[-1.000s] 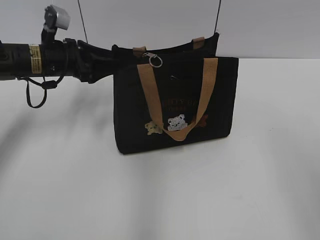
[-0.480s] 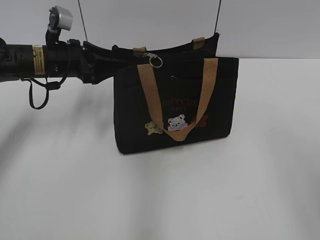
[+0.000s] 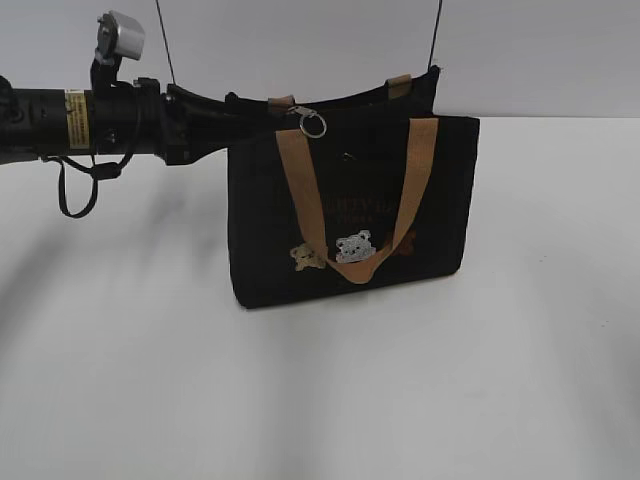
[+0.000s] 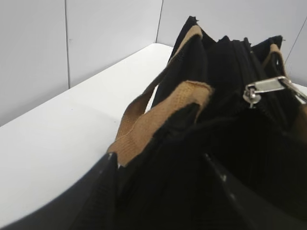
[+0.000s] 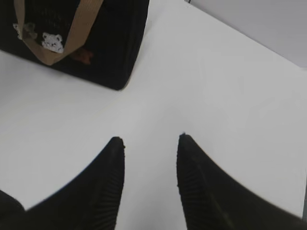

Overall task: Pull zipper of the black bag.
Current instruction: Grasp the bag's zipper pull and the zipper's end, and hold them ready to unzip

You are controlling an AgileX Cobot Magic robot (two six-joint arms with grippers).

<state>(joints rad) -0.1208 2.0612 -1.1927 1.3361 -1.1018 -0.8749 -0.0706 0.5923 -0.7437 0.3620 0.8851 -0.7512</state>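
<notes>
The left gripper needs to take hold of the bag's top end corner fabric next, so that the bag stays steady while the black bag's zipper is pulled.
The black bag (image 3: 350, 210) stands upright on the white table, with tan handles and bear patches on its face. The zipper (image 3: 314, 123), a silver ring on a clasp, sits on the top seam near the left end. In the left wrist view the clasp (image 4: 268, 86) shows at the right. My left gripper (image 3: 235, 108) is at the bag's top left corner, its fingers (image 4: 157, 160) spread open with the bag's end fabric between them. My right gripper (image 5: 149, 140) is open and empty above the bare table, to the right of the bag (image 5: 96, 38). It is not in the exterior view.
The white table (image 3: 320, 400) runs back to a grey wall. Two thin dark seams (image 3: 436, 35) run down the wall behind the bag. A tan handle (image 4: 144, 120) drapes over the bag's near end in the left wrist view.
My left arm has moved a little to the right, onto the bag's left end. The bag has shifted very slightly to the right. The zipper ring is in the same place.
</notes>
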